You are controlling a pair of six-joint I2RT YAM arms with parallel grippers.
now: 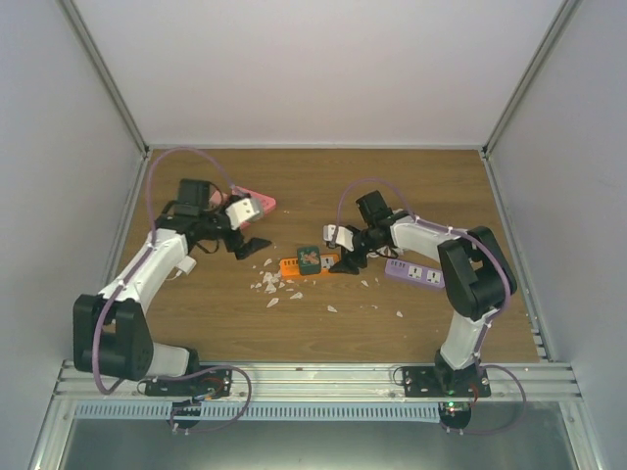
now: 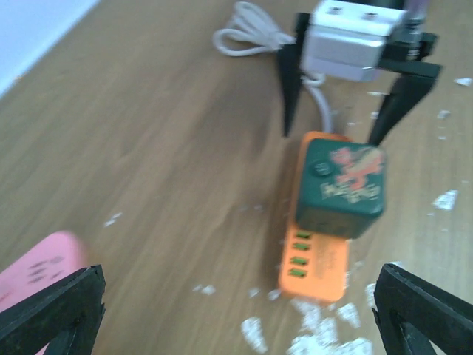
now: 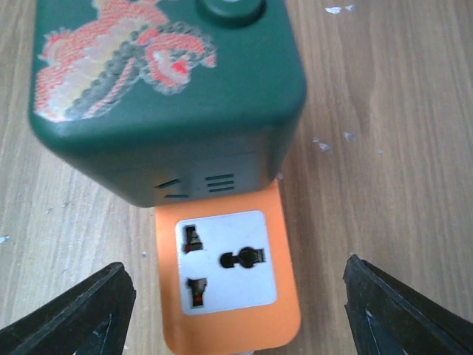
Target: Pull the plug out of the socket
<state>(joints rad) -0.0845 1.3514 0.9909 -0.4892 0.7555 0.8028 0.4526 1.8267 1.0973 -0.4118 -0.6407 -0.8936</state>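
My left gripper should next pull off the green plug [image 1: 310, 258] by its opposite sides, leaving the socket's end free.
The orange socket [image 1: 292, 264] lies flat mid-table with a dark green cube plug [image 1: 310, 258], printed with a red dragon, seated in it. In the right wrist view the plug [image 3: 162, 96] stands above the socket [image 3: 222, 333], whose free white outlet faces up. My right gripper [image 3: 236, 314] is open. Its fingertips [image 3: 74, 318] stand on either side of the socket's end with a gap on both sides. In the left wrist view my left gripper [image 2: 236, 318] is wide open and holds nothing, a short way from the socket [image 2: 314, 262] and plug [image 2: 341, 185].
A purple power strip [image 1: 413, 273] lies right of the socket, beside the right arm. A pink strip [image 1: 257, 203] sits behind the left gripper [image 1: 251, 246]. White flakes [image 1: 274, 284] litter the wood near the socket. A coiled white cord [image 2: 247, 37] lies beyond the right gripper [image 2: 340, 111].
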